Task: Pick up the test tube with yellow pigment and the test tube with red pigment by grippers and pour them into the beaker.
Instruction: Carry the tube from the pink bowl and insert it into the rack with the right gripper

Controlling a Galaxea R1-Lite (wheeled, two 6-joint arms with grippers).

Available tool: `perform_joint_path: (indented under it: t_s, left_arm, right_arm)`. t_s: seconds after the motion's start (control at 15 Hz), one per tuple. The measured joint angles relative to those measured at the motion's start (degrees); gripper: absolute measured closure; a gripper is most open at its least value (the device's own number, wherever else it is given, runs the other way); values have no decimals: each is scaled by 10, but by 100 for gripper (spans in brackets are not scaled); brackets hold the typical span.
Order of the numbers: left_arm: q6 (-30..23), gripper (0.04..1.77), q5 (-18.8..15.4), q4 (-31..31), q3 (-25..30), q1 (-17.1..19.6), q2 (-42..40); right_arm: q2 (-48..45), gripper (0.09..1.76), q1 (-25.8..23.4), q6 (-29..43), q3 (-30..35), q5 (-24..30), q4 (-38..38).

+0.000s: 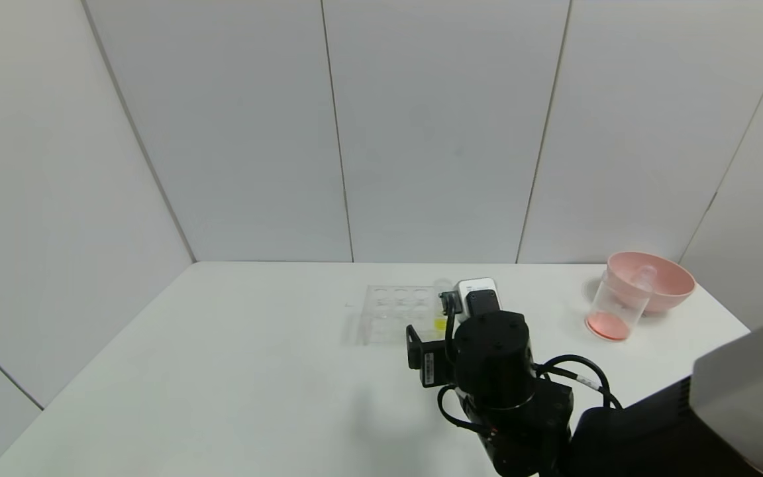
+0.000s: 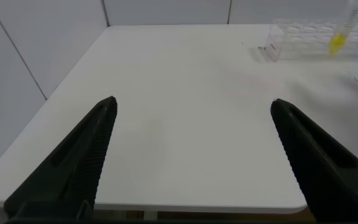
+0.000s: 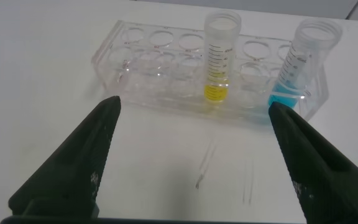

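Note:
The robot's right gripper will next grab the yellow test tube by the bare side under its collar (image 3: 220,48), since the rack (image 3: 160,56) surrounds the yellow bottom of the test tube.
The test tube with yellow pigment (image 3: 218,62) stands upright in the clear rack (image 3: 160,56); its yellow bottom also shows in the head view (image 1: 440,324). My right gripper (image 3: 194,106) is open and empty, low over the table just short of the rack, with the yellow tube ahead between its fingers. In the head view its black wrist (image 1: 491,344) hides the fingers. The beaker (image 1: 613,311) stands at the far right with orange-red liquid in its bottom. No tube with red pigment shows. My left gripper (image 2: 192,102) is open and empty over the table's near left part.
A blue-bottomed tube (image 3: 300,62) stands in the rack beside the yellow one. A pink bowl (image 1: 673,281) behind the beaker holds a clear tube (image 1: 643,275). White walls close the table's left and far sides. The rack shows far off in the left wrist view (image 2: 303,37).

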Motion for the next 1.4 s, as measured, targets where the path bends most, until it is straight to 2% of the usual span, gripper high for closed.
perform_joint_path:
  t_s: [0.47,0.8,1.07,1.27,1.4]
  left_arm:
    - [0,5,0,0,0,0,0]
    - [0,5,0,0,0,0,0]
    - [0,5,0,0,0,0,0]
    - [0,5,0,0,0,0,0]
    - [0,5,0,0,0,0,0]
  right_arm:
    - [103,15,-31,3,-123,3,18]
    - [135,15,-54,3,-163,20,25]
    - [145,75,-63,2,-172,25,25]
    - [147,105,-67,1,-174,24,24]
    - [147,136,-69,1,-175,24,25]
